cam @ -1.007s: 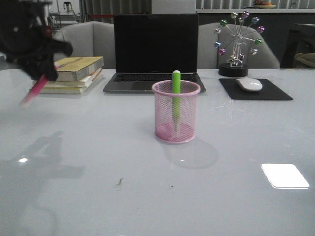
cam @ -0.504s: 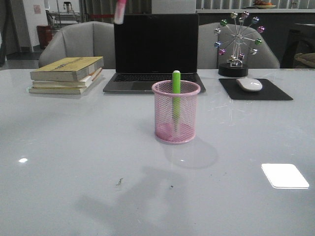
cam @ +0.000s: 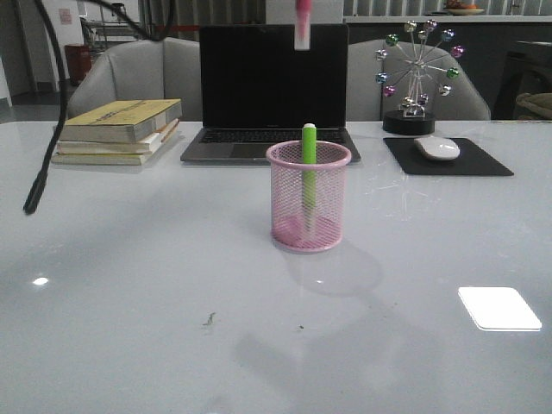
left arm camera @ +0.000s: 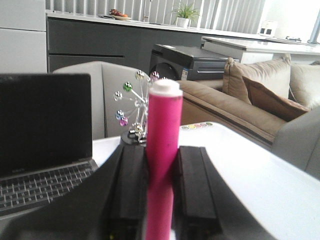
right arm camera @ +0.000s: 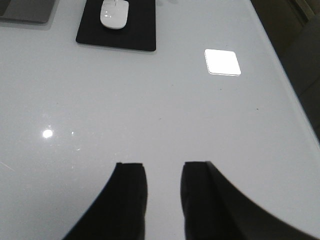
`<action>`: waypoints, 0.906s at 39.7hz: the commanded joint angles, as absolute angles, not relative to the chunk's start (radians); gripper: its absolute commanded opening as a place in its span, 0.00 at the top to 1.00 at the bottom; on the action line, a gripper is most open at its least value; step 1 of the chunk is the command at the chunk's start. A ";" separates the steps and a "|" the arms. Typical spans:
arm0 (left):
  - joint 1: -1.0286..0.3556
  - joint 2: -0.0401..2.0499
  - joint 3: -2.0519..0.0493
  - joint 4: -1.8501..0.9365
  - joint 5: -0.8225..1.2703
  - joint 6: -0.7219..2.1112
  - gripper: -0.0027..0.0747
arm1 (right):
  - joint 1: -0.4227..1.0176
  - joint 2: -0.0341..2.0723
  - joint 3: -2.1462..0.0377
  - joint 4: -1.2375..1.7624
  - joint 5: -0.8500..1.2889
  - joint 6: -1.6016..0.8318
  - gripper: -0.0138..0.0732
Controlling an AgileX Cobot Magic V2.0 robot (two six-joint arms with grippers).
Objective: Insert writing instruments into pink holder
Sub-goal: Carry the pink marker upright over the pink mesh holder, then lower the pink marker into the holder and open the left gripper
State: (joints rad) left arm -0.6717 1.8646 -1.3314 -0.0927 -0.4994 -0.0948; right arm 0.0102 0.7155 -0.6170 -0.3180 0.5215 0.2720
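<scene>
The magenta pen's lower end hangs far above the holder's rim, so if I opened now, it would drop from high up. My left gripper keeps holding the pen until it is lowered.
The pink holder (cam: 309, 197), a round wire-mesh cup, stands on the white table in front of the laptop. A lime green pen (cam: 309, 159) stands upright inside it, its top just above the rim. The magenta pen (left arm camera: 163, 145) is clamped upright in my left gripper (left arm camera: 162, 150), which is shut on it. In the front view only that pen's lower end (cam: 303, 24) shows at the top edge, high above the holder; the gripper itself is out of that frame. My right gripper (right arm camera: 162, 170) is open over bare table with nothing between its fingers.
A laptop (cam: 272, 86) stands behind the holder, stacked books (cam: 116, 129) at the back left. A mouse (cam: 437, 147) on a black pad (cam: 483, 159) and a ferris-wheel ornament (cam: 418, 78) are at the back right. A black cable (cam: 39, 155) hangs at the left.
The magenta pen has travelled right along the top of the front view, from over the laptop's left corner to above the holder. A black cable has swung into view at the left.
</scene>
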 commanded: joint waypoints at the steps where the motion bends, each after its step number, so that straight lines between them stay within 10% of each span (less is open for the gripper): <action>1: -0.686 1.834 -1.297 -0.102 -0.708 -0.098 0.84 | 0.004 0.710 -0.643 -0.345 0.457 0.271 0.47; 36: -0.714 1.987 -1.182 -0.073 -0.849 -0.126 0.82 | 0.004 0.710 -0.643 -0.345 0.458 0.271 0.47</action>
State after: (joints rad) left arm -0.7225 2.0327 -1.1585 -0.0800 -0.7767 -0.1173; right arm 0.0102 0.7155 -0.6170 -0.3180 0.5215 0.2736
